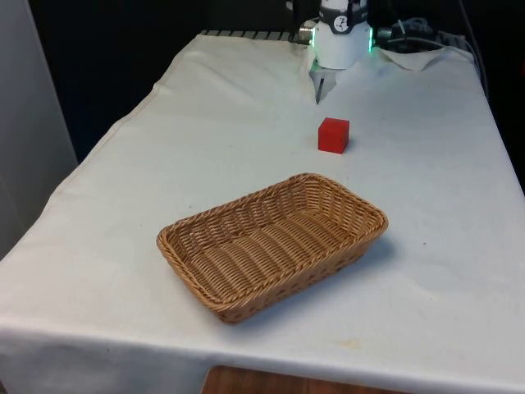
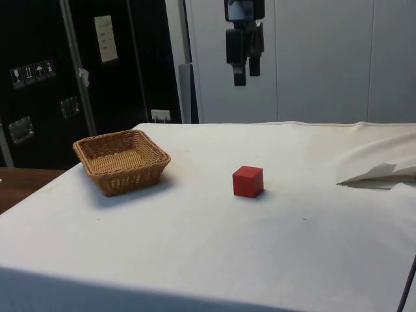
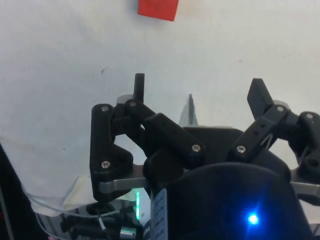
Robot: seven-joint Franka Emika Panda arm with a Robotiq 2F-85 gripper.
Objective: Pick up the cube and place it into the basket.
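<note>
My gripper needs to take hold of the red cube [image 1: 333, 135] by two opposite sides next. Then it can place the cube into the basket.
A red cube [image 1: 333, 135] sits on the white cloth, a short way beyond the basket and towards the robot's base. The same cube [image 2: 247, 181] lies mid-table in the side view, to the right of the basket. The brown wicker basket [image 1: 379, 220] is rectangular, shallow and has nothing in it; its wall [image 2: 130, 175] shows in the side view. My gripper [image 2: 247, 75] hangs high above the table, roughly over the cube, pointing down. It is open, with nothing between the fingers. From the wrist, the gripper [image 3: 198, 85] looks down on the cloth, with the cube [image 3: 158, 9] well beyond its fingertips.
A raised fold of the cloth [image 2: 383, 174] lies at the robot's end of the table, and another fold [image 1: 320, 86] sits just in front of the base. A wooden surface [image 2: 19, 185] lies beyond the basket's side of the table.
</note>
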